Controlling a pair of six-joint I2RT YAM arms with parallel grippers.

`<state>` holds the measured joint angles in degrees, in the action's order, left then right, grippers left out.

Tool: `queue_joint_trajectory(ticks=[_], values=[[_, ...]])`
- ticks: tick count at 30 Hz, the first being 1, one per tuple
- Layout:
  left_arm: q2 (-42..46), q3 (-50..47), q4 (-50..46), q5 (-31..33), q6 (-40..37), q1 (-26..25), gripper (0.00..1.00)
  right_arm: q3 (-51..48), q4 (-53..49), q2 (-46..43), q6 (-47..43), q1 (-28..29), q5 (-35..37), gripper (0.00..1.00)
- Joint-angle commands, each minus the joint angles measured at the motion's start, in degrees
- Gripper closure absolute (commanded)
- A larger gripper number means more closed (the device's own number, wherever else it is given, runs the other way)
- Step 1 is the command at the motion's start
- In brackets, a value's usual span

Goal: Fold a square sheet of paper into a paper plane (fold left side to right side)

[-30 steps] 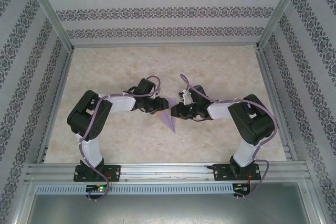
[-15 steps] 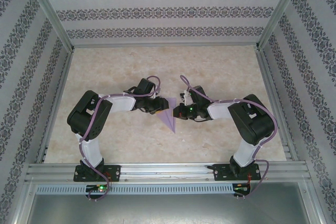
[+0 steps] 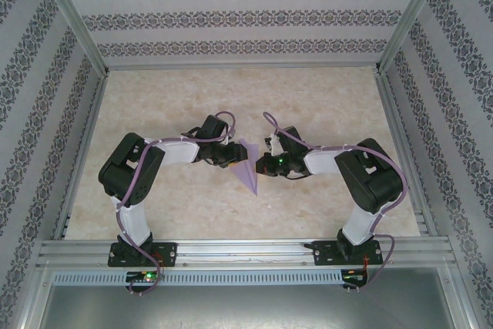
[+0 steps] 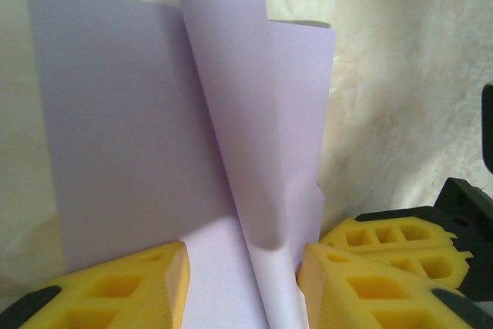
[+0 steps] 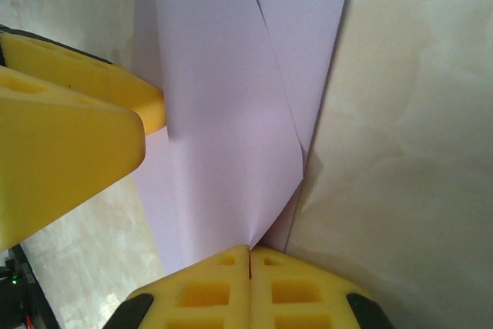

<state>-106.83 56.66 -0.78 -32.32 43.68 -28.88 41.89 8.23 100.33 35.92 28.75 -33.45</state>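
The left gripper will close above the paper and press its fingertips down on the flap beside the right gripper next to hold the fold. The right gripper should stay closed on the paper meanwhile.
The lavender square sheet of paper (image 3: 248, 169) lies partly folded on the table between both grippers, looking like a narrow pointed shape from above. My right gripper (image 5: 249, 256) is shut on the sheet's edge, holding a flap (image 5: 223, 113) raised and curled over the rest. In the left wrist view the same flap (image 4: 262, 121) stands up as a cone over the flat part (image 4: 115, 136). My left gripper (image 4: 243, 287) is open, its yellow fingers (image 4: 123, 290) resting on either side of the flap's base. The left gripper's fingers (image 5: 69, 125) sit close to the right's.
The marbled beige table (image 3: 323, 105) is walled by patterned panels with aluminium posts (image 3: 400, 28). A metal rail (image 3: 246, 250) runs along the near edge at the arm bases. Both arms bend inward and nearly meet at the middle.
The right gripper has carried the raised flap slightly down and toward the right; the paper's top corner now stands a little higher. The left arm has stayed put.
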Motion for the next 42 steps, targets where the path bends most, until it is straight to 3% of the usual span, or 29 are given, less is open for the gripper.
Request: queue_joint_trajectory(ticks=[1, 24, 39, 42], values=[[-1.43, -0.33, -4.15, 3.95, -1.84, -0.43, 0.56, 1.48, -1.88, -0.49, -1.82, 0.25, 1.7, 1.0], [-0.57, -0.35, -3.97, 3.49, -1.69, -0.41, 0.56, 2.23, -4.57, 2.36, -2.79, 0.6, 3.77, 1.0], [7.17, 0.5, -4.81, 3.87, -2.43, -0.4, 0.53, 1.27, -8.5, 7.2, -1.98, 1.74, 8.31, 1.0], [7.96, 0.4, -4.27, 2.37, -2.89, -0.39, 0.58, 1.27, -8.63, 7.49, -1.89, 1.83, 8.64, 1.0]])
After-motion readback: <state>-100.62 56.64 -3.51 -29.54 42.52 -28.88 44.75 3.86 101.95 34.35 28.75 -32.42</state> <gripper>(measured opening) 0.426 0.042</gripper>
